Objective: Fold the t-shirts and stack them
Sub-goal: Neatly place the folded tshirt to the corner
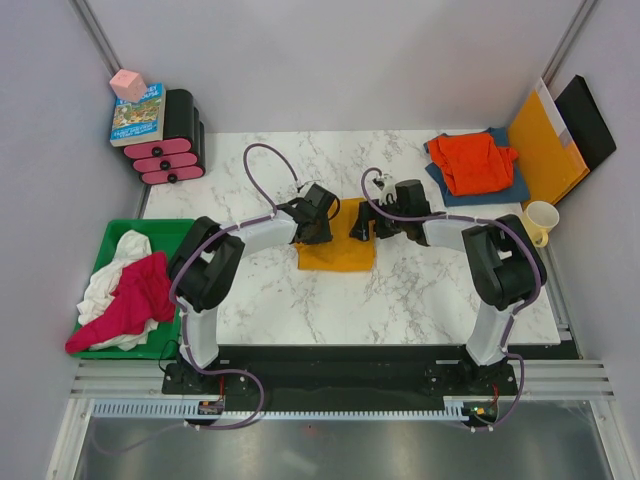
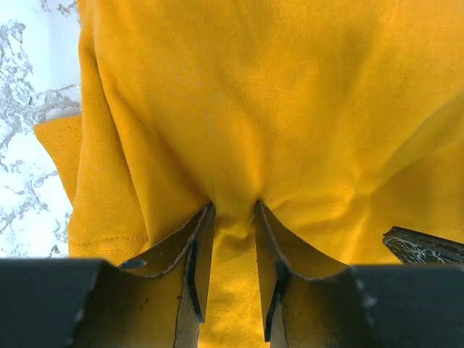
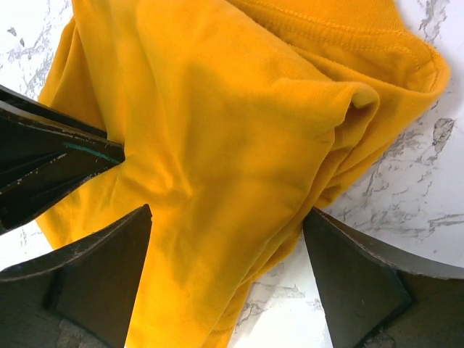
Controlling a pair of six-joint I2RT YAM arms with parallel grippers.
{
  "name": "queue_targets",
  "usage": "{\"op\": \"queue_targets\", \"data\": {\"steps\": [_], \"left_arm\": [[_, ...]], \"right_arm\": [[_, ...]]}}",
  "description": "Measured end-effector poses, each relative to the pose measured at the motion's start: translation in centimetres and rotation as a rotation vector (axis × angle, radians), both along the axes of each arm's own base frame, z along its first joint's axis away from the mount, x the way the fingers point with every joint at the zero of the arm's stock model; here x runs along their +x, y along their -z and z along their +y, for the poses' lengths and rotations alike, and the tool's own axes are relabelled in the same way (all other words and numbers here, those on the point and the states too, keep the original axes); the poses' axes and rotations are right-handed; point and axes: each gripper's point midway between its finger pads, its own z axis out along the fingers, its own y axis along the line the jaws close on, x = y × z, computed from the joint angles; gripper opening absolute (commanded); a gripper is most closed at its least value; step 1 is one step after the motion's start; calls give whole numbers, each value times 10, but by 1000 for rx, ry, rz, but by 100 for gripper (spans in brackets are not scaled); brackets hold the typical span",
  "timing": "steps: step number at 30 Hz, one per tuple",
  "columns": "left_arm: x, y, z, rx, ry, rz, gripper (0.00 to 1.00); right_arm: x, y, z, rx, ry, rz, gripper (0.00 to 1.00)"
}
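Observation:
I should next grab the mustard-yellow t-shirt's folded side edge with my right gripper, with the fingers on both sides of its layers, so I can stack the t-shirt still folded.
The mustard-yellow t-shirt lies partly folded at the table's middle, and fills both wrist views. My left gripper is shut on a pinch of its cloth. My right gripper is open, its fingers astride the shirt's right edge. The red-orange shirt lies folded on the dark blue shirt at the back right. The magenta shirt and the white shirt lie crumpled in the green tray at the left.
An orange-yellow paper folder and a black board lean at the back right. A cream mug stands at the right edge. A book, a pink block and a black-and-pink stack sit at the back left.

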Motion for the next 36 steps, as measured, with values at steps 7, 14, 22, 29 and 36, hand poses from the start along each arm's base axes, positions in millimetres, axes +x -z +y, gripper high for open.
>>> {"op": "queue_targets", "data": {"steps": [7, 14, 22, 29, 36], "left_arm": [[-1, 0, -1, -3, 3, 4, 36], [-1, 0, -1, -2, 4, 9, 36], [-2, 0, -2, -5, 8, 13, 37], [-9, -5, -12, -30, 30, 16, 66], [-29, -36, -11, -27, 49, -17, 73]], "right_arm": [[-6, 6, 0, 0, -7, 35, 57], [-14, 15, -1, -4, -10, 92, 0], [-19, 15, -6, -78, 8, 106, 0], [-14, 9, -26, -269, 12, 69, 0], [-14, -6, -74, -452, 58, 56, 0]]}}
